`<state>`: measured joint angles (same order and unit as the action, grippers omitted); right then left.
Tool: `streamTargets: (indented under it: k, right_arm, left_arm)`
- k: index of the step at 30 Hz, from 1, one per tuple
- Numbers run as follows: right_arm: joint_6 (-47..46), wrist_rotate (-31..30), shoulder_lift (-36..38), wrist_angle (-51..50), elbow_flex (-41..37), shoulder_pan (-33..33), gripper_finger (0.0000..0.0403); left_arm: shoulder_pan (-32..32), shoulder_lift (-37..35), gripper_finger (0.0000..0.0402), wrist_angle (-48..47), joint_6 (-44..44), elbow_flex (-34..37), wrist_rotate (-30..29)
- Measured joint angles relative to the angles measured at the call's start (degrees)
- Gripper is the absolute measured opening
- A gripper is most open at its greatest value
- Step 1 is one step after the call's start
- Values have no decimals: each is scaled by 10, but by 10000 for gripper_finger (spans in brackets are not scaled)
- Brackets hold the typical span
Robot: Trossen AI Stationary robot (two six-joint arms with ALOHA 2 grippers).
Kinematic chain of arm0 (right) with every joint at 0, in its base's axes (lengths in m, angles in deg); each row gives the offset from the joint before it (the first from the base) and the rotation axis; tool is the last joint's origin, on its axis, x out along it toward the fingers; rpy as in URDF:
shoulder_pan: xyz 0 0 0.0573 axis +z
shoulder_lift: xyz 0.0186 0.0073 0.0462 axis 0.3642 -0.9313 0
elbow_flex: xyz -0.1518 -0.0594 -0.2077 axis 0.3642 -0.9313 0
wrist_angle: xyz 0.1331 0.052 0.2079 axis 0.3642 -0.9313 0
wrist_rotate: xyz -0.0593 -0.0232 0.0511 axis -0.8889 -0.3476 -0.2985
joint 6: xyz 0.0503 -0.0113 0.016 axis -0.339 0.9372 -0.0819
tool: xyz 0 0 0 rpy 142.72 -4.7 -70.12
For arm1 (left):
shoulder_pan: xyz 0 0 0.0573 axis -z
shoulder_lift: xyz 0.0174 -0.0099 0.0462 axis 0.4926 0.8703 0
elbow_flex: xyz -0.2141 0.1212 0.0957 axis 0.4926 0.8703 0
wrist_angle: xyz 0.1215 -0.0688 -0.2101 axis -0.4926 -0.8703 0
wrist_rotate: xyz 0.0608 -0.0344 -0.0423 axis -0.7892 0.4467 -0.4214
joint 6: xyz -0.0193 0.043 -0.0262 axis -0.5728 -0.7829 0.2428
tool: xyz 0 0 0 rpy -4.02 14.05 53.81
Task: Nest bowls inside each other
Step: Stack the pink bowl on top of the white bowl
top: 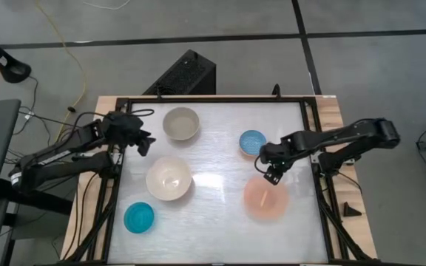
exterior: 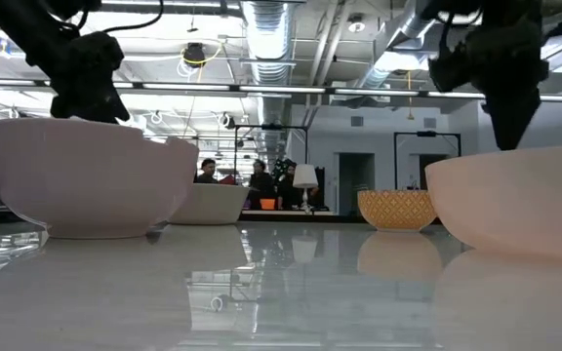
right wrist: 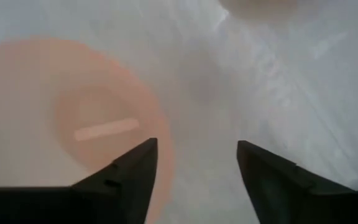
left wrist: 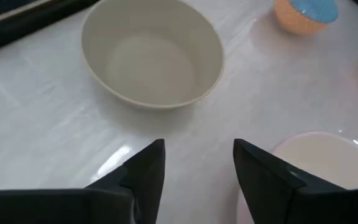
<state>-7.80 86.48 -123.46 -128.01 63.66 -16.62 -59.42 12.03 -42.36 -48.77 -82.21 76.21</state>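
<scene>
The salmon-pink bowl's rim is still a little below my fingers in the right wrist view, so my right gripper should go down to that rim before it closes on it.
Five bowls stand upright on their bases on the white table. The grey-beige bowl [top: 181, 123] is at the far left, the cream-white bowl [top: 168, 178] nearer, and the teal-blue bowl [top: 139, 217] near the front left. The light blue bowl [top: 252, 141], orange outside [exterior: 395, 209], is at the right. The salmon-pink bowl [top: 265, 198] stands nearer the front. My left gripper [top: 143, 141] hangs open, slanting down between the grey-beige bowl [left wrist: 153, 56] and the cream-white bowl [left wrist: 319, 163]. My right gripper [right wrist: 197, 167] is open, pointing down over the salmon-pink bowl's [right wrist: 73, 118] far rim.
A black frame [top: 213, 100] borders the table top. Bare white surface lies in the table's middle [top: 217, 177] and along the front edge. Beyond the far edge stands a black box [top: 186, 74] on the floor. In the low view, people sit far back in the room [exterior: 252, 180].
</scene>
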Motion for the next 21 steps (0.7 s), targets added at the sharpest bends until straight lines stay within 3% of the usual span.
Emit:
streamTargets:
  k: [4, 14, 17, 21]
  right_arm:
    - [9, 18, -4, 57, -48, 2, 275]
    - [9, 33, -9, 198, -124, 6, 266]
    - [9, 33, -9, 210, -125, 6, 225]
    - [9, 60, -9, 224, -124, 4, 117]
  left_arm:
    - [0, 15, 193, -7, 15, 0, 4]
    - [0, 35, 197, -29, 37, 0, 5]
    - [0, 35, 197, -42, 37, 0, 6]
    - [0, 34, 197, -82, 37, 0, 5]
